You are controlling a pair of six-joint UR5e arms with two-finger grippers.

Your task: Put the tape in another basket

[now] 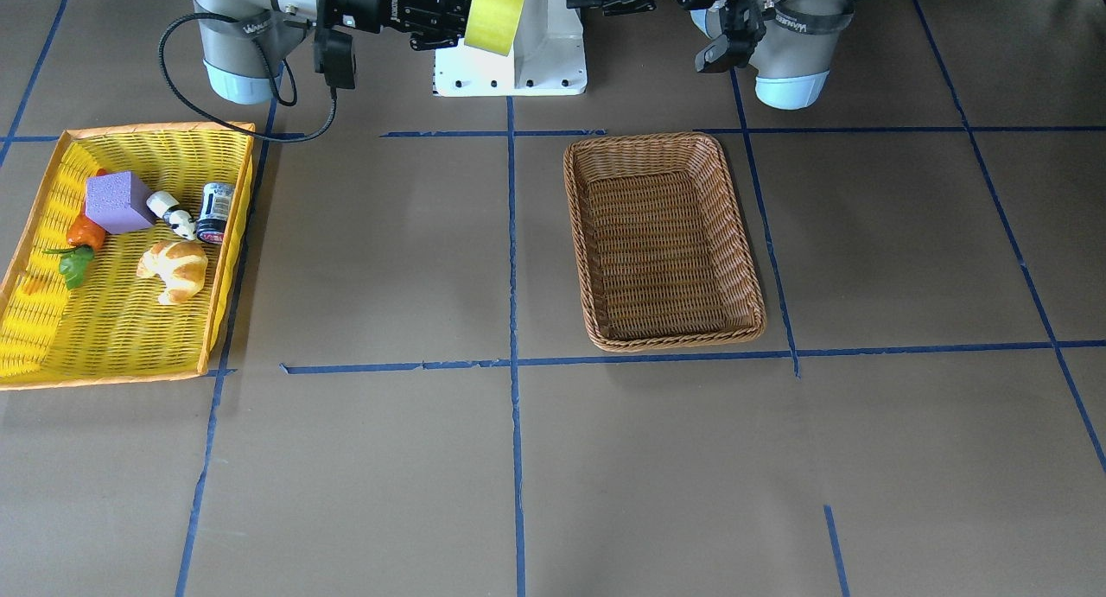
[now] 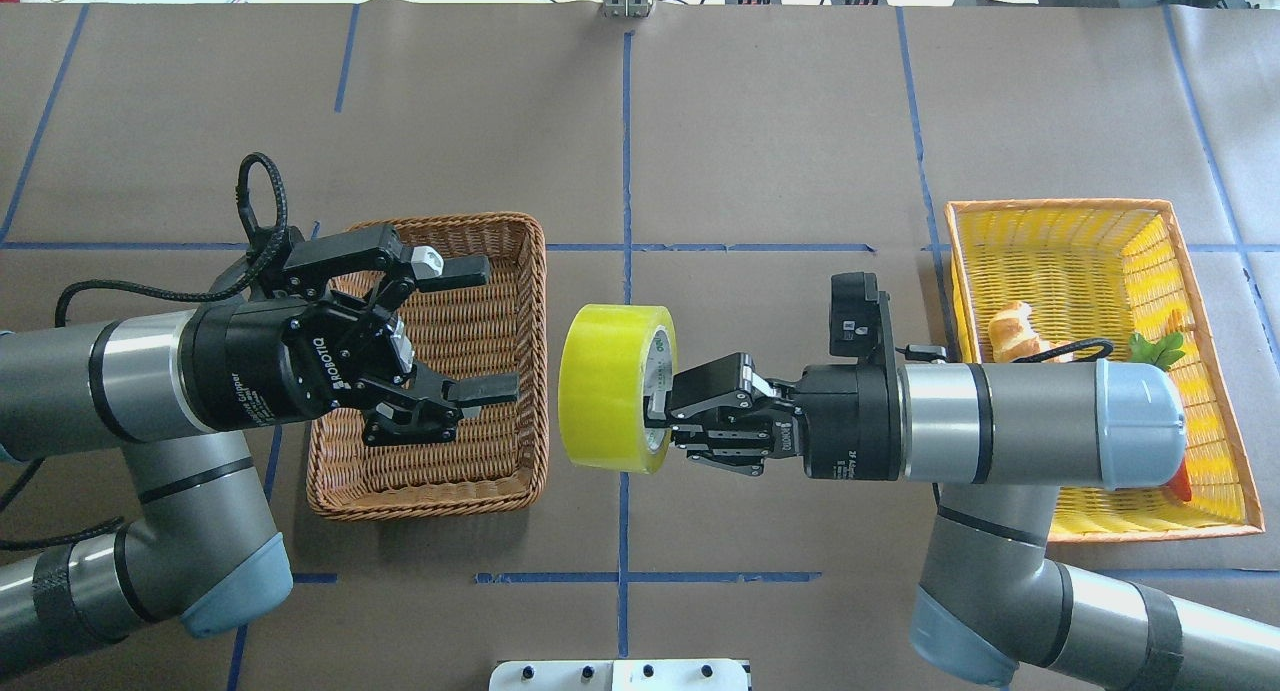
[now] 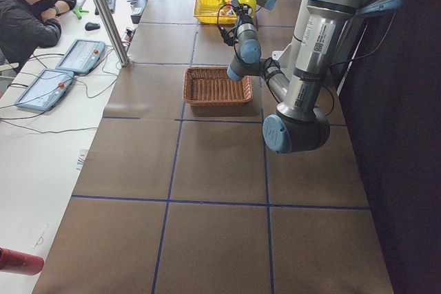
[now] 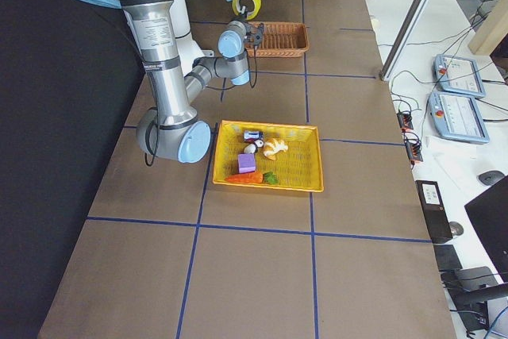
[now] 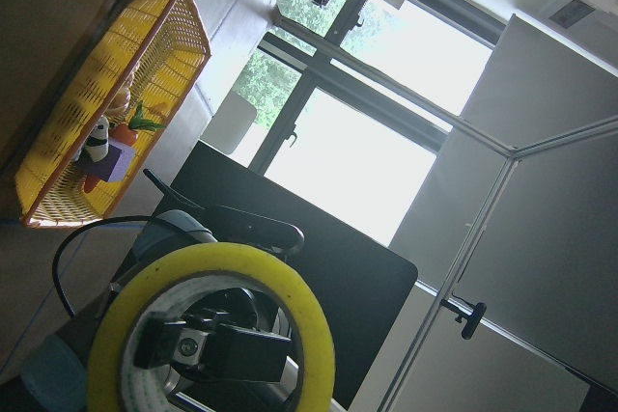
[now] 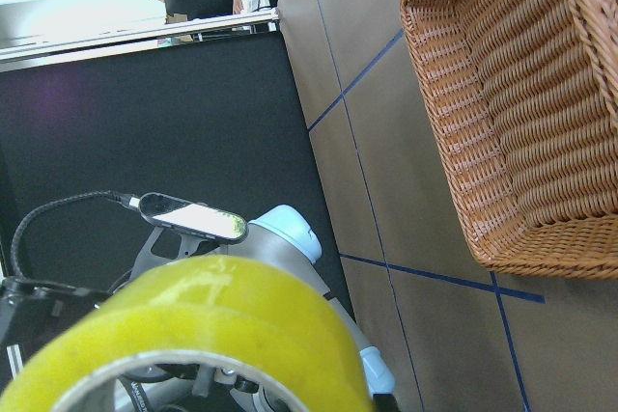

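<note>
My left gripper will carry the tape into the brown wicker basket (image 1: 665,250), so next it will grip the tape by its ring side.
My right gripper (image 2: 662,403) is shut on the tape (image 2: 612,386), a yellow-green roll with a white core, and holds it on edge in the air between the two arms. The tape also shows in the front-facing view (image 1: 497,11), the left wrist view (image 5: 208,272) and the right wrist view (image 6: 193,330). My left gripper (image 2: 487,331) is open and empty, its jaws wide apart and pointed at the tape, a short gap away from it. It hovers over the brown wicker basket (image 2: 430,499), which holds nothing (image 1: 664,141).
A yellow mesh basket (image 1: 52,338) stands on my right side and holds a croissant (image 1: 176,269), a purple block (image 1: 118,201), a carrot (image 1: 82,234), a can (image 1: 214,212) and a small cow figure (image 1: 175,218). Blue tape lines cross the brown table.
</note>
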